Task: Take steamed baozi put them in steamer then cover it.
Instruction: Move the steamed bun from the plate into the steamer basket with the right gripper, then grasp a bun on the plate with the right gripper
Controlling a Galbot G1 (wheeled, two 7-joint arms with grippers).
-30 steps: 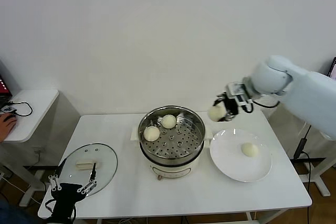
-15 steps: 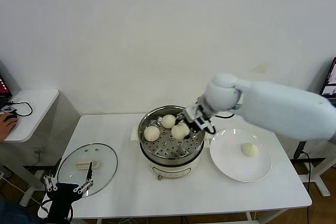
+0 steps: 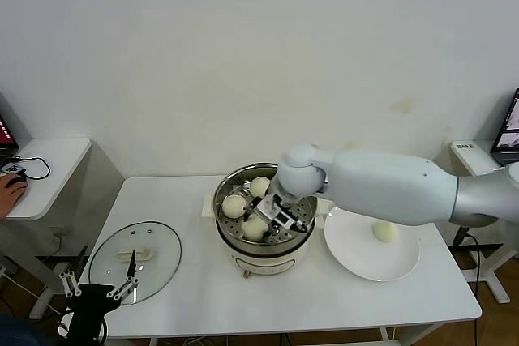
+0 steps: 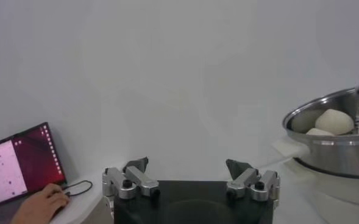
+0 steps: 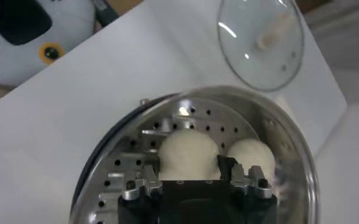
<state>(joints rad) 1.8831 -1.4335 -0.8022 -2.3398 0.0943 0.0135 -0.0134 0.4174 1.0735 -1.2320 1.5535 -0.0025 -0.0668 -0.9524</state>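
The baozi in my right gripper is low on the perforated tray and would rest in the steamer, so I need to open my right gripper now.
The steamer [image 3: 243, 258] stands mid-table with two steamed baozi [image 3: 234, 206] [image 3: 260, 186] lying on its perforated tray. My right gripper [image 3: 264, 223] reaches down inside the pot, shut on a third baozi [image 3: 253, 228] low over the tray. From the right wrist view that baozi [image 5: 188, 153] fills the space between the fingers of the right gripper [image 5: 189, 168], with another baozi [image 5: 253, 156] beside it. One more baozi [image 3: 384, 232] lies on the white plate [image 3: 357, 257]. The cover [image 3: 154, 242] lies flat on the table at the left. My left gripper [image 3: 96, 296] hangs open off the table's front left corner.
A side table [image 3: 49, 160] with cables and a person's hand stands at the far left; a laptop [image 4: 21, 167] shows there in the left wrist view, where the left gripper [image 4: 187, 165] is empty and the steamer [image 4: 334, 149] is off to one side. The wall is close behind.
My right arm has swung left from beyond the plate with the baozi and lowered it into the steamer. The left gripper has drifted slightly left.
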